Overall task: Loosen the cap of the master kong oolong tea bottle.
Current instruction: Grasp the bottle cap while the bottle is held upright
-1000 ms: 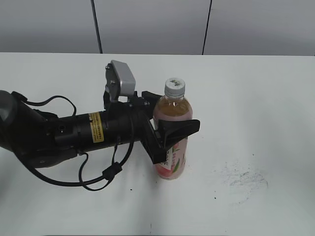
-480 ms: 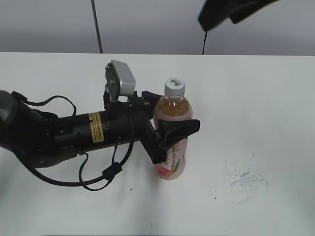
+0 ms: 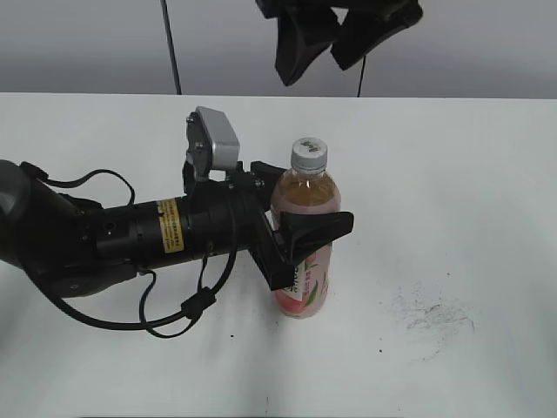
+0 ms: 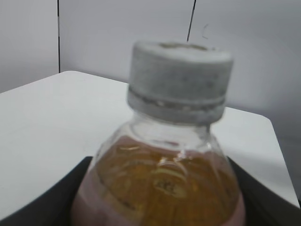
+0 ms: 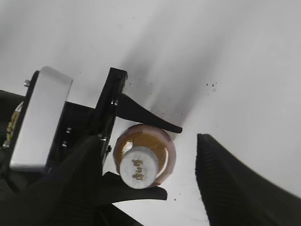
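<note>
The right gripper grabs the ribbed cap (image 3: 309, 153) (image 5: 139, 167) above my left gripper's fingers next, while those already wrap the bottle's body.
The master kong oolong tea bottle (image 3: 303, 261) stands upright on the white table, amber tea above a pink peach label. Its white-grey ribbed cap (image 3: 309, 153) is on the neck; the cap also fills the left wrist view (image 4: 179, 82) and shows from above in the right wrist view (image 5: 138, 167). My left gripper (image 3: 300, 233) is shut on the bottle's body (image 4: 160, 188), one black finger on each side. My right gripper (image 3: 335, 39) hangs open and empty high above the cap, its two black fingers either side of the bottle (image 5: 146, 150) in the right wrist view.
The left arm (image 3: 104, 235) with its grey wrist camera block (image 3: 216, 139) lies across the table's left half. Grey smudges (image 3: 431, 318) mark the table to the bottle's right. A grey panelled wall (image 3: 452, 43) stands behind the table's far edge.
My right gripper has come into the top of the exterior view and moved left, over the cap. The left gripper and bottle have not moved.
</note>
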